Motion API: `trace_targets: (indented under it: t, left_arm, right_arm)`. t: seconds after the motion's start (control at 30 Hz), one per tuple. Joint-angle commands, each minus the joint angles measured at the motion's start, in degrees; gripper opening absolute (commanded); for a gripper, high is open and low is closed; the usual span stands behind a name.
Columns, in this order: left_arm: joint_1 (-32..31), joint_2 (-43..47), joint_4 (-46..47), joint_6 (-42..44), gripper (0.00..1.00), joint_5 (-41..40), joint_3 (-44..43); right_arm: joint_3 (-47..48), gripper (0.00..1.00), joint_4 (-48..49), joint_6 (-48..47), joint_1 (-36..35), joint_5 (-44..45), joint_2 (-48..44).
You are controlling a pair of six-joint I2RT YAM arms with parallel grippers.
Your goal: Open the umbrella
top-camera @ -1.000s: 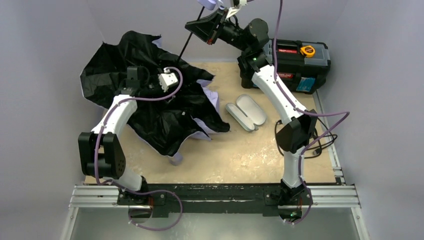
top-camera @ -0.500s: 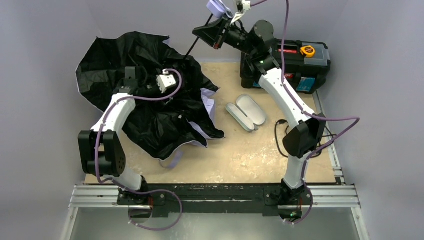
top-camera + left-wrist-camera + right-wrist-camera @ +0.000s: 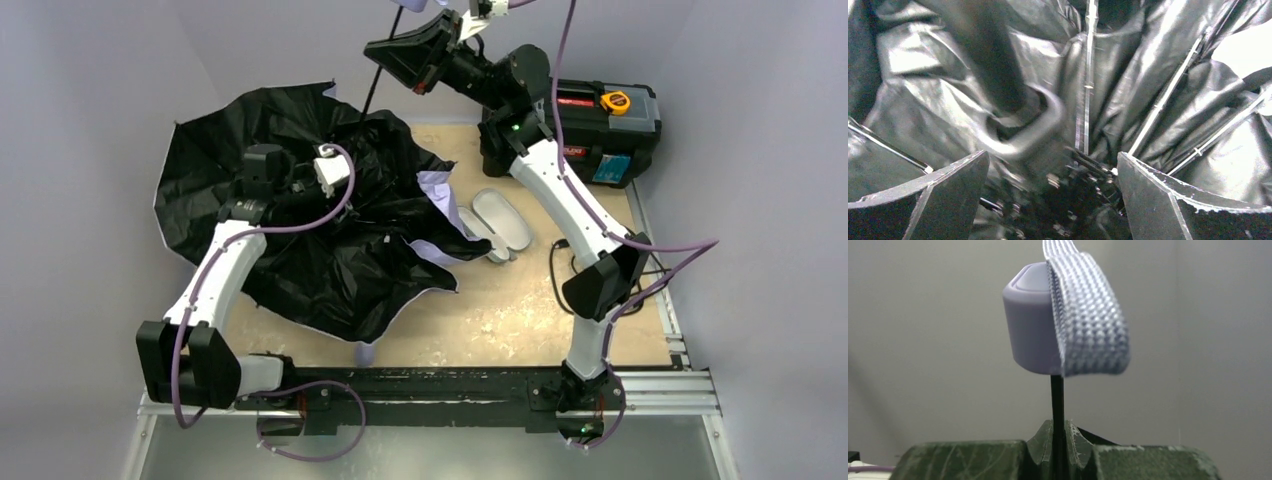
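The umbrella needs to be held by its rib hub next. My left gripper will grip it there to slide the hub along the shaft and open the canopy.
The umbrella's canopy lies half spread over the left of the table, black underside up, with lavender edges showing. Its thin black shaft rises toward the back. My right gripper is shut on the shaft just below the lavender handle. In the right wrist view the gripper pinches the shaft under the handle and strap. My left gripper is down inside the canopy. In the left wrist view the gripper is open, jaws standing either side of the blurred rib hub.
A black toolbox with a yellow tape measure stands at the back right. An open grey glasses case lies mid-table, touching the canopy's edge. A cable loops at the right edge. Grey walls close in on three sides.
The canopy has spread wider, toward the front and the right, up to the glasses case. My left arm has shifted with it. My right gripper moved the shaft's top a little left.
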State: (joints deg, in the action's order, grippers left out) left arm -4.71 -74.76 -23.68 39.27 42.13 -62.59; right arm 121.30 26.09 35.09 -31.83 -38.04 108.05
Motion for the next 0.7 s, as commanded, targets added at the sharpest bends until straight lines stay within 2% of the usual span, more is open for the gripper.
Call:
trace_targets:
  t: [0.0,0.13,0.27,0.33,0.4,0.43,0.6,0.67]
  left_arm:
    - [-1.2,2.2,6.6,-7.1,1.00,-2.0,-1.9]
    - [-1.5,1.8,5.1,-12.0,1.00,-0.1,-6.4]
    - [-1.6,6.7,6.8,-12.0,1.00,2.7,-3.6]
    - [-1.6,8.8,7.1,-12.5,0.96,3.7,-3.1]
    - [-1.6,10.0,6.7,-13.8,0.88,4.7,-3.8]
    - [-1.5,10.3,6.4,-14.0,0.79,5.2,-4.1]
    - [-1.6,9.1,4.8,-14.0,0.52,4.9,-5.1]
    - [-1.8,8.2,2.8,-13.1,0.46,4.6,-5.8]
  right_arm:
    - [4.5,0.00,6.5,-1.0,-2.7,1.6,-2.0]
    - [1.1,0.00,6.9,-1.7,-4.3,1.3,-3.2]
    - [0.2,0.00,5.4,-4.1,-5.1,1.1,-3.8]
    - [-0.2,0.00,4.7,-4.9,-5.1,1.1,-3.9]
    - [-1.0,0.00,4.7,-5.6,-5.2,1.3,-4.2]
    - [-1.0,0.00,4.8,-5.8,-5.1,1.4,-4.2]
    - [-0.6,0.00,4.9,-6.0,-5.2,2.0,-4.1]
    - [-0.5,0.00,4.5,-6.5,-5.2,3.2,-4.2]
